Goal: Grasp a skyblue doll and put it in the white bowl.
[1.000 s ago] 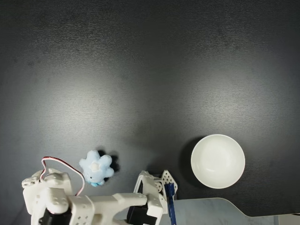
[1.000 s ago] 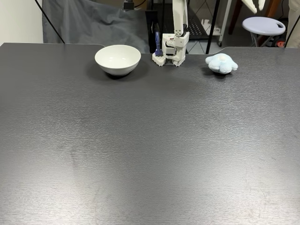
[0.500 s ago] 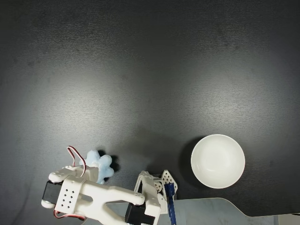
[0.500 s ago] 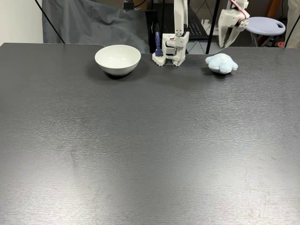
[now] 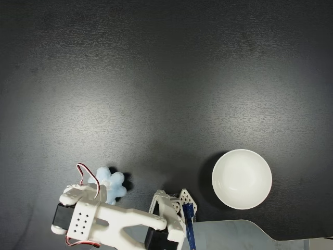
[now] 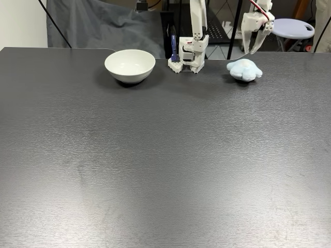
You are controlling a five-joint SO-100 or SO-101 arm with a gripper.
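Note:
I need to drop the doll into the white bowl (image 5: pixel 242 179), so my gripper should next grab the skyblue doll by its soft body (image 5: pixel 111 187).
The skyblue doll (image 5: pixel 111 184) lies on the black table at the lower left of a fixed view, partly under my white wrist. In another fixed view the skyblue doll (image 6: pixel 244 69) rests at the far right edge of the table. My gripper (image 6: pixel 250 50) hangs just above it and slightly behind, fingers pointing down and nearly shut, with nothing between them. The white bowl (image 5: pixel 242 179) stands upright with nothing in it; it is the white bowl (image 6: pixel 130 64) to the left of the arm's base (image 6: pixel 189 56), well apart from the doll.
A blue-handled tool (image 6: pixel 174 48) stands beside the arm's base. Grey floor (image 5: pixel 244 234) shows beyond the table's edge, which is cut back by the base. Behind the table are a round stool (image 6: pixel 290 27) and a dark cloth (image 6: pixel 98 26). The wide black tabletop (image 6: pixel 165 155) stretches toward the front.
The arm swung over toward the doll and came down; the gripper, high a second ago, now hangs just above the doll. Doll and bowl have not moved.

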